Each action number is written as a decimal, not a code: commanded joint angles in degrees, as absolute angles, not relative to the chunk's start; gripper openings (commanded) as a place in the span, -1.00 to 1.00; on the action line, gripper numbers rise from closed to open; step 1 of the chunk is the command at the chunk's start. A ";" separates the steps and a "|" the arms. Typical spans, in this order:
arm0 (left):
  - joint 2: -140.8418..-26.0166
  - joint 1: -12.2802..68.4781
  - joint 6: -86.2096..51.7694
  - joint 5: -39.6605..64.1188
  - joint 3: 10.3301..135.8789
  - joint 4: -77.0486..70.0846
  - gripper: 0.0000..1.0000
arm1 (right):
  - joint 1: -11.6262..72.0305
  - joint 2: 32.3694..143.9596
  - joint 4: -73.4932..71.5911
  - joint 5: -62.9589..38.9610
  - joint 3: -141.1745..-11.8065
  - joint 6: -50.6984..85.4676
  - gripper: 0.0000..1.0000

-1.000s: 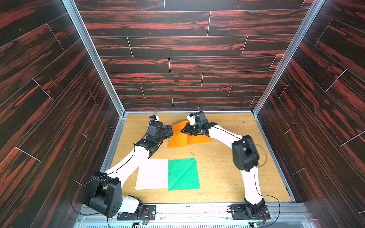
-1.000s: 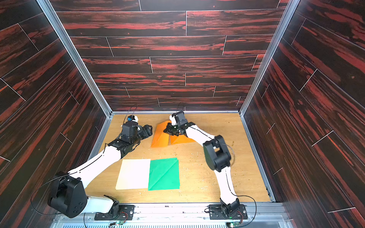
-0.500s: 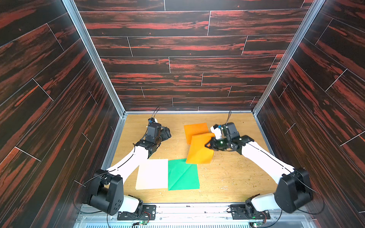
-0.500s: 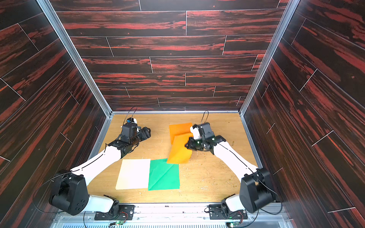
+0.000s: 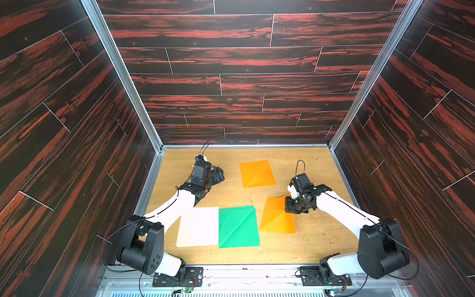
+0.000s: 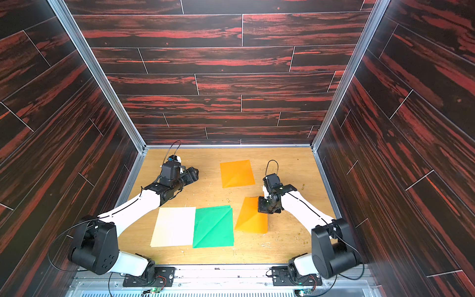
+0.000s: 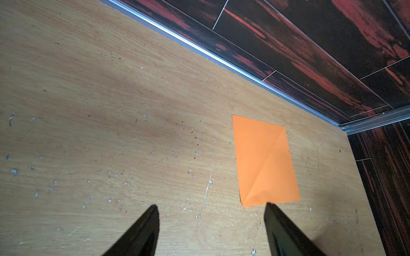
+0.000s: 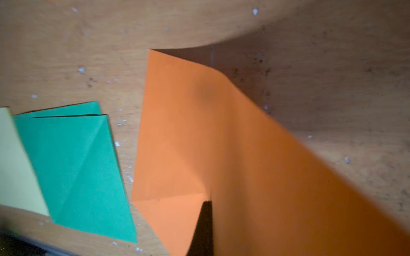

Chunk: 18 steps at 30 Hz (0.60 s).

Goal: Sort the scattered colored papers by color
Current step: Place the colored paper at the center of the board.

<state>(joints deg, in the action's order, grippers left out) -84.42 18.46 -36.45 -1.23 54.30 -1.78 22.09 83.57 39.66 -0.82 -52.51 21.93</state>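
I need to keep holding the orange paper with my right gripper and lower it about 6 cm before letting go, because its corner is above the table. The paper would fall loosely beside the green papers if I opened now.
My right gripper (image 5: 291,205) (image 6: 264,205) (image 8: 209,202) is shut on the far right corner of an orange paper (image 5: 277,218) (image 6: 250,217) (image 8: 188,133). That sheet slopes down to the tabletop just right of the green papers (image 5: 237,226) (image 6: 213,226) (image 8: 73,166), two stacked slightly askew. A cream paper (image 5: 199,226) (image 6: 173,226) (image 8: 15,166) lies flat against their left side. Another orange paper (image 5: 257,173) (image 6: 237,173) (image 7: 264,159) lies flat at the back middle. My left gripper (image 5: 219,176) (image 6: 194,174) (image 7: 211,207) hovers open and empty just left of it.
The tan wooden tabletop (image 5: 316,231) is speckled with small crumbs. Dark wood-pattern walls with metal rails (image 5: 244,146) close in the back and both sides. Both arm bases (image 5: 144,246) stand at the front edge.
The right arm swung from the back middle to the front right, carrying one orange paper to beside the green papers. The other orange paper stayed behind. The left arm barely moved.
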 commanded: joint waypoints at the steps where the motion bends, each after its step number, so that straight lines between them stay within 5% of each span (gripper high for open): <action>1: -85.10 18.26 -36.31 -0.46 53.75 -2.72 0.56 | 21.82 85.54 41.75 4.73 -53.18 20.92 -1.00; 18: -85.42 16.55 -35.84 1.41 52.89 -2.68 0.56 | 22.77 96.88 41.22 12.86 -56.24 19.01 -1.00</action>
<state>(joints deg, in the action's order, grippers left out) -85.19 16.99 -36.40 0.86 53.80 -2.33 22.22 96.44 40.86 12.69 -55.05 19.97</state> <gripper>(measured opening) 0.782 0.041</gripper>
